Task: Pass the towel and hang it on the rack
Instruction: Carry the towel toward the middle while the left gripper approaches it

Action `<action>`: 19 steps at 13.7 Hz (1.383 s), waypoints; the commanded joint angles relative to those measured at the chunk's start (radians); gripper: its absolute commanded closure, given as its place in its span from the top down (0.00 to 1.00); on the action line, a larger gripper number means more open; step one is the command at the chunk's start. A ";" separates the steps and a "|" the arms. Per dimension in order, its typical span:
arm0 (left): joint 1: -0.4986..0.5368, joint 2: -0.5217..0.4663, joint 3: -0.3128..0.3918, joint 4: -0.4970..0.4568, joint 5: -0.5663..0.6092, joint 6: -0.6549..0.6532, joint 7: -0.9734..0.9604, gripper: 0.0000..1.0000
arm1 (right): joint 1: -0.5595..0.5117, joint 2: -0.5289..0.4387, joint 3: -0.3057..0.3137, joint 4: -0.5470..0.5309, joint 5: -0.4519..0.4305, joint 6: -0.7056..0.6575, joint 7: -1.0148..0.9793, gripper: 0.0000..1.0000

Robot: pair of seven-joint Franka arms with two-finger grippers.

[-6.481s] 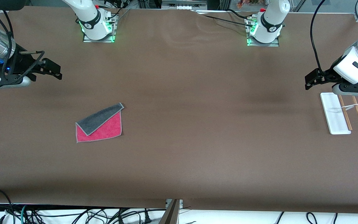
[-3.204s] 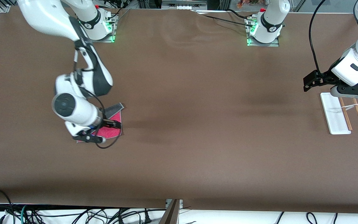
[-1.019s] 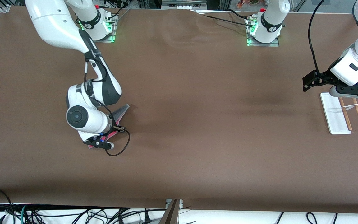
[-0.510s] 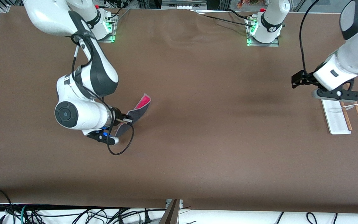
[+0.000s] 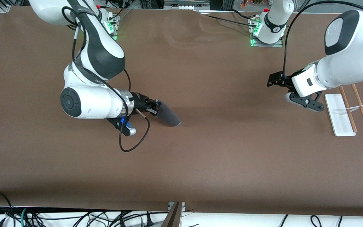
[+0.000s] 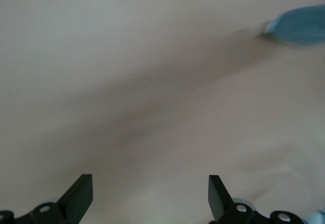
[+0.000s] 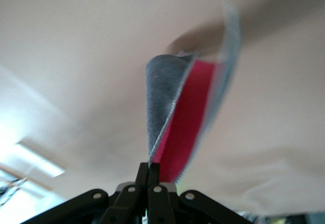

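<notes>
My left gripper grabs the loose end of the towel sticking out next, since my right gripper's fingers cover one end of the towel [image 5: 168,115].
My right gripper [image 5: 153,108] is shut on the towel [image 5: 168,115] and holds it in the air over the brown table, toward the right arm's end. In the front view the towel shows as a dark grey fold sticking out from the fingers. In the right wrist view the towel [image 7: 185,107] hangs folded, grey outside and pink-red inside, pinched at the right gripper [image 7: 154,176]. My left gripper [image 5: 271,82] is open and empty in the air beside the rack [image 5: 347,112]. In the left wrist view the left gripper [image 6: 150,196] stands wide open and the towel's tip [image 6: 299,26] shows far off.
The rack's white base plate [image 5: 339,118] lies at the left arm's end of the table, with two brown rods [image 5: 359,107] beside it. A black cable [image 5: 134,143] loops under my right wrist. The arm bases [image 5: 266,31] stand at the table's back edge.
My right gripper has lifted the towel off the table and carried it toward the table's middle. My left gripper has moved away from the rack toward the middle.
</notes>
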 commanded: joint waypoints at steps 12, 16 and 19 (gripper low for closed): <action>-0.011 0.284 -0.010 0.026 -0.634 0.111 1.040 1.00 | 0.048 0.017 0.252 0.030 0.037 0.476 0.526 0.00; -0.042 0.333 -0.016 0.029 -0.724 0.212 1.270 1.00 | 0.099 0.017 0.246 0.030 0.019 0.552 0.582 0.00; -0.065 0.365 -0.018 0.028 -0.788 0.229 1.407 1.00 | 0.110 0.017 0.246 0.030 -0.009 0.555 0.599 0.00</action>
